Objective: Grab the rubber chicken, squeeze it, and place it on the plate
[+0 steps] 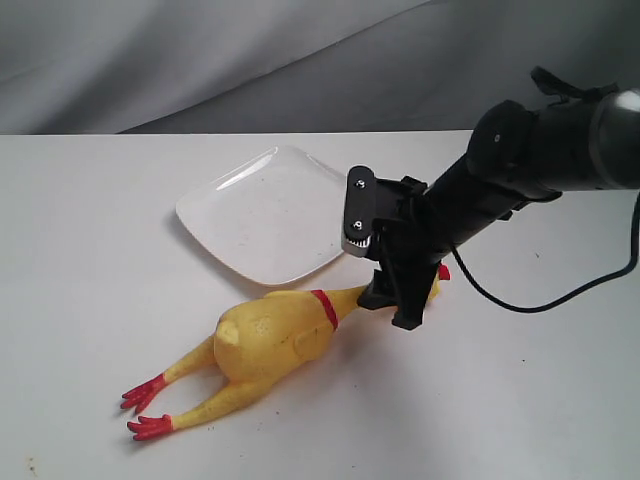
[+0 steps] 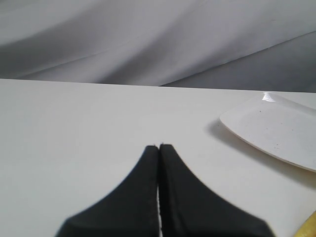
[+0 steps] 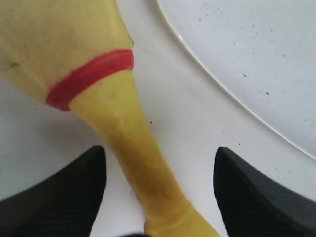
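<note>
The rubber chicken's plump body [image 1: 272,335] should stay free to squeeze, so next my right gripper needs to hold the rubber chicken by its thin neck [image 1: 350,300].
The yellow rubber chicken [image 1: 265,345] lies flat on the white table, red feet toward the front left, head toward the right. Behind it sits the glossy white plate [image 1: 262,215]. My right gripper [image 1: 392,300] is open and low over the chicken's thin neck, its black fingers on either side of the neck without touching it; it hides most of the head. In the right wrist view the neck [image 3: 136,148] runs between the fingers [image 3: 64,195], past the red neck band [image 3: 91,74]. My left gripper [image 2: 159,146] is shut and empty above the table.
A black cable [image 1: 545,295] trails from the right arm across the table at the right. A grey cloth backdrop [image 1: 250,60] hangs behind the table's far edge. The plate's rim [image 2: 256,143] lies close to the right gripper.
</note>
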You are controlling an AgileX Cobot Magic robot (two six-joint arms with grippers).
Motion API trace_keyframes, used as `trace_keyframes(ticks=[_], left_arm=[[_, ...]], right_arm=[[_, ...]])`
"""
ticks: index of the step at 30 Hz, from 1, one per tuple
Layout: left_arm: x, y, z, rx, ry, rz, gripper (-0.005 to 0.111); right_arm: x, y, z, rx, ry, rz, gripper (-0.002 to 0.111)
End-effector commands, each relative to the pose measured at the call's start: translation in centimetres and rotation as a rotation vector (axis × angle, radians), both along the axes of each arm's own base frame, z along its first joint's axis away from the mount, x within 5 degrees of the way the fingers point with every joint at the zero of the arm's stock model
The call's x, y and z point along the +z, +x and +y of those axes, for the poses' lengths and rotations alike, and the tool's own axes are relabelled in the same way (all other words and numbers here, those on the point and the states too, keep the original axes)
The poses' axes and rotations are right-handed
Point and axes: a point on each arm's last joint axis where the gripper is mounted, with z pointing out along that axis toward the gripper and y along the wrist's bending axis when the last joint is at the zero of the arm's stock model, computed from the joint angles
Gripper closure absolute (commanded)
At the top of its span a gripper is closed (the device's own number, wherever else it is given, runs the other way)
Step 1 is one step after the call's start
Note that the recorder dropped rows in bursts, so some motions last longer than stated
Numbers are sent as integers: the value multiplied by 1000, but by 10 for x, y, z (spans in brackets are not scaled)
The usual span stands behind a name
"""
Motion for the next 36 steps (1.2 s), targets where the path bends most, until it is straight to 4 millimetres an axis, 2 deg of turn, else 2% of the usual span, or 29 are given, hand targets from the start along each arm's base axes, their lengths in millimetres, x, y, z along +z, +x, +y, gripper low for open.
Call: trace_keyframes(ticks=[1, 7, 14, 21, 23, 25, 27, 29, 32, 36], left_arm=[[-2, 0, 0, 0, -4, 3, 107], [-2, 0, 0, 0, -4, 3, 107], [-2, 0, 0, 0, -4, 3, 107], [-2, 0, 0, 0, -4, 3, 107], [-2, 0, 0, 0, -4, 3, 107], [-2, 0, 0, 0, -4, 3, 107], [-2, 0, 0, 0, -4, 3, 107], [-2, 0, 0, 0, -4, 3, 107], [-2, 0, 0, 0, -4, 3, 107], [-2, 0, 0, 0, -4, 3, 107]], right_arm=[[-8, 1, 2, 9, -6, 17, 49], [-15, 2, 2, 8, -14, 27, 54], [-15, 3, 2, 13, -13, 12, 74], [-27, 3, 3, 6, -16, 49, 75], [-29, 2, 3, 11, -18, 62, 81], [-25, 0, 3, 16, -13, 74, 94], [-18, -3, 3, 28, -5, 87, 107], [-6, -7, 3, 29, 8, 97, 108], [22, -13, 2, 13, 43, 78, 108], [68, -25, -2, -32, 106, 31, 108]])
